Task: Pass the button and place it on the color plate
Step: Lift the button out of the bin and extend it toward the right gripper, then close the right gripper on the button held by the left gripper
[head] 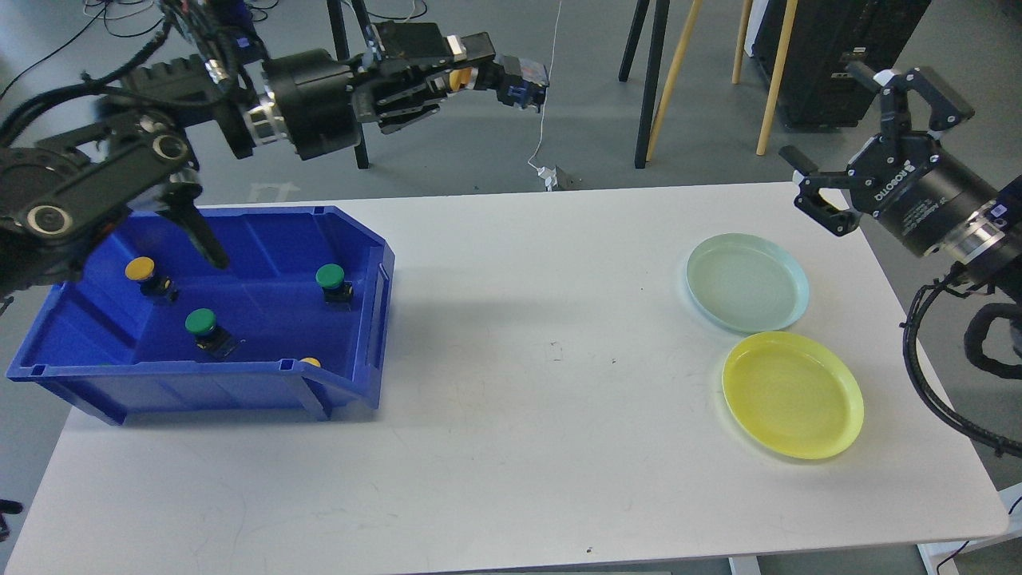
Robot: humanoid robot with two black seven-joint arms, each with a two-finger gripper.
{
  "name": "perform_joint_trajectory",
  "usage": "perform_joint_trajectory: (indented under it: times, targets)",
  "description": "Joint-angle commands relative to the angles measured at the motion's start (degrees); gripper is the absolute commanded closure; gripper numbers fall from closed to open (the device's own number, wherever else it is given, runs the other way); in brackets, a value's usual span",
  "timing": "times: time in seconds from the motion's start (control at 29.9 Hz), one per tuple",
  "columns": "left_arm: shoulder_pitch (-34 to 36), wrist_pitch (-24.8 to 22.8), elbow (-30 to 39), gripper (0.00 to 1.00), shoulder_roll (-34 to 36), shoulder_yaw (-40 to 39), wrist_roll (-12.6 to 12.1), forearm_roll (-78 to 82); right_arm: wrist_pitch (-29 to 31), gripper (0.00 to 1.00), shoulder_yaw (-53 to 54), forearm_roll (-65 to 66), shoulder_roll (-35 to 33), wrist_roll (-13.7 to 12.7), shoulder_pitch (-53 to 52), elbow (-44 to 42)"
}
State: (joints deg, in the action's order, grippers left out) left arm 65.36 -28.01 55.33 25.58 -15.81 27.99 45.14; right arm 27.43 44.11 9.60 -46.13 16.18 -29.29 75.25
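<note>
I will grip the yellow button with my right gripper next, by its dark base point(523, 82). The button's base sticks out free, while my left gripper's fingers crowd the button's yellow cap.
My left gripper point(499, 76) is raised high above the table's back edge, right of the blue bin point(363, 319). It is shut on a yellow button point(461, 78) with a dark base. My right gripper point(866, 132) is open and empty, held above the table's far right corner, behind the plates. A pale green plate point(748, 283) and a yellow plate point(793, 394) lie empty at the right of the table. In the bin lie two green buttons point(330, 277) point(201, 322), a yellow button point(140, 268), and another yellow one point(310, 362) half hidden by the front wall.
The white table point(511, 447) is bare between bin and plates. Black stand legs point(348, 88) and wooden legs point(675, 72) stand on the floor behind the table. A black cabinet point(830, 56) is at the back right.
</note>
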Motion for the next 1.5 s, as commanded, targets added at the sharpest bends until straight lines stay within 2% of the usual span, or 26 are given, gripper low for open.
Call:
perform_joint_trajectory:
  times: [0.0,0.17,0.27,0.6,0.97,1.2,1.34,1.37,1.44,1.47]
  targets:
    - [-0.93,0.01,-6.72,1.0,-8.87,-0.62,0.01,-0.4,-2.11,0.0,0.8,3.83,-0.62,0.07,6.6,7.27]
    - [-3.83,0.01,-7.17,0.99,-10.11,-0.72,0.01,0.22,-3.79,0.0,1.68,3.67,2.01,0.6,6.62,8.16]
    - [-4.62,0.01,-7.17,0.99,-10.72,-0.54,0.01,0.66,-3.96,0.0,0.46,3.67,4.29,0.6,2.68,7.37]
    - [-5.42,0.01,-7.61,0.99,-13.36,-0.63,0.01,0.74,-3.96,0.0,-10.53,3.49,8.78,0.52,-8.85,1.14]
    - [-5.42,0.01,-8.48,0.99,-13.8,-0.63,0.01,0.74,-3.88,0.01,-12.03,3.49,12.03,0.43,-9.99,-1.59]
    - [-5.33,0.01,-8.49,0.98,-13.8,-0.63,0.01,0.74,-4.05,0.08,-13.26,3.41,15.11,0.52,-11.4,-2.82]
    - [-5.33,0.01,-8.66,0.98,-13.8,-0.63,0.01,0.74,-5.28,0.24,-13.43,3.49,15.37,0.69,-11.49,-3.09]
    - [-5.41,0.01,-8.92,0.98,-13.89,-0.63,0.01,0.74,-5.72,0.34,-13.43,3.49,15.55,0.69,-11.49,-3.09]
    - [-5.41,0.01,-9.19,0.98,-13.89,-0.63,0.01,0.66,-6.6,0.63,-13.52,3.58,16.16,0.69,-11.49,-3.35]
    - [-5.33,0.01,-9.19,0.98,-13.8,-0.63,0.01,0.66,-7.12,0.68,-13.61,3.58,16.34,0.6,-11.49,-3.7]
